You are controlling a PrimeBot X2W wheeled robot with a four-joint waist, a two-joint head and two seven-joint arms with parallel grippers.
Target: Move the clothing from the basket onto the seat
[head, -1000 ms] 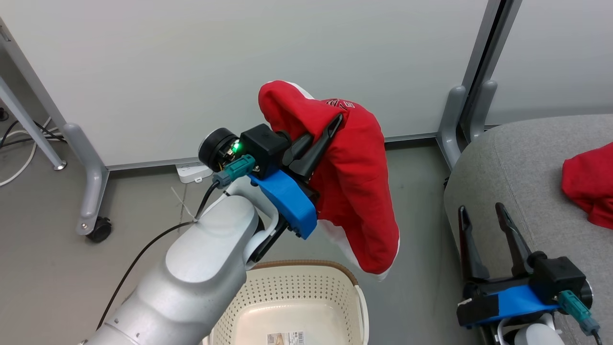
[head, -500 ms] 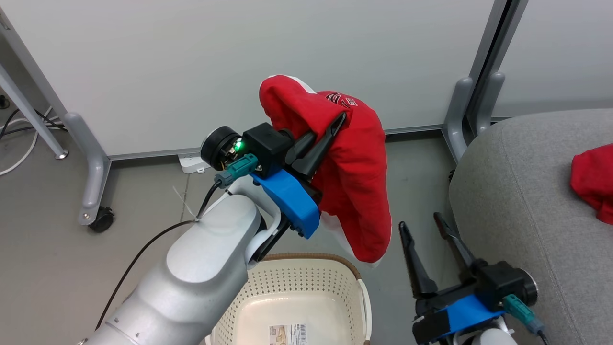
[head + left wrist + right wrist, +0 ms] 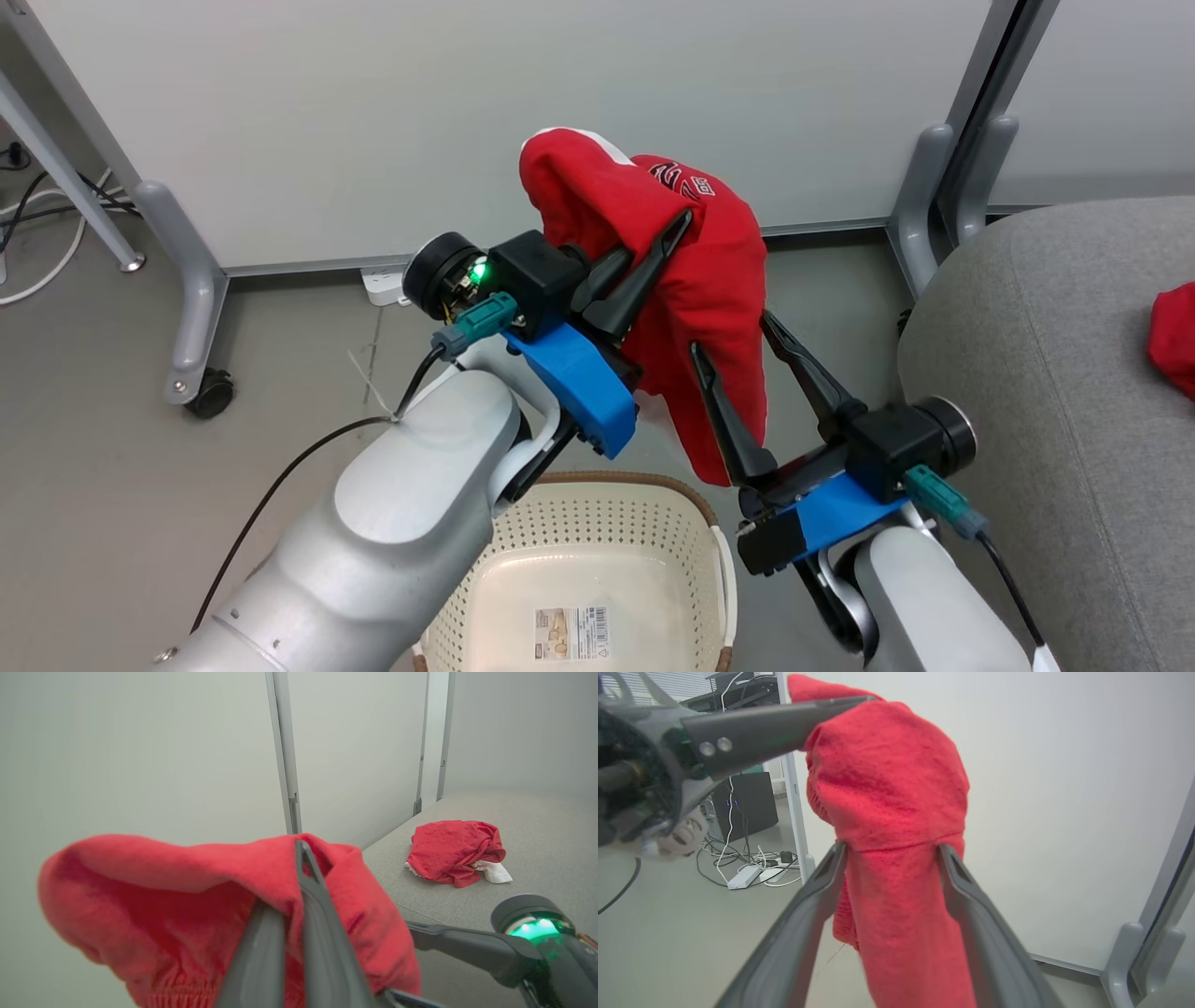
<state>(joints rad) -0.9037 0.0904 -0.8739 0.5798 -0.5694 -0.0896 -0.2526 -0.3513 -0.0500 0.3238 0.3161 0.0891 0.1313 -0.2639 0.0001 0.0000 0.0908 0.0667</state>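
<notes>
The red garment needs to go over to the grey seat [image 3: 1027, 327], so my right gripper should next grab the garment by its hanging lower part [image 3: 723, 381].
A bright red garment [image 3: 635, 196] with a printed logo and white trim hangs in the air above the cream basket [image 3: 607, 479]. My left gripper [image 3: 667, 238] is shut on its upper fold; the left wrist view shows the fingers [image 3: 317, 905] pinching the cloth [image 3: 187, 891]. My right gripper [image 3: 730, 334] is open, one finger on each side of the garment's hanging lower part [image 3: 887, 788], as the right wrist view shows [image 3: 892, 848]. The grey seat [image 3: 1027, 327] lies to the right, with a second red garment [image 3: 1174, 336] [image 3: 455, 851] crumpled on it.
White partition panels on grey legs with casters [image 3: 191, 317] stand behind the garment. A power strip [image 3: 383, 285] lies at the wall foot, and cables [image 3: 747, 868] trail over the floor. The basket's bottom shows a paper label [image 3: 569, 633].
My right gripper has swung up and left from beside the seat until its open fingers straddle the hanging garment. The left gripper keeps its hold; the camera has shifted slightly.
</notes>
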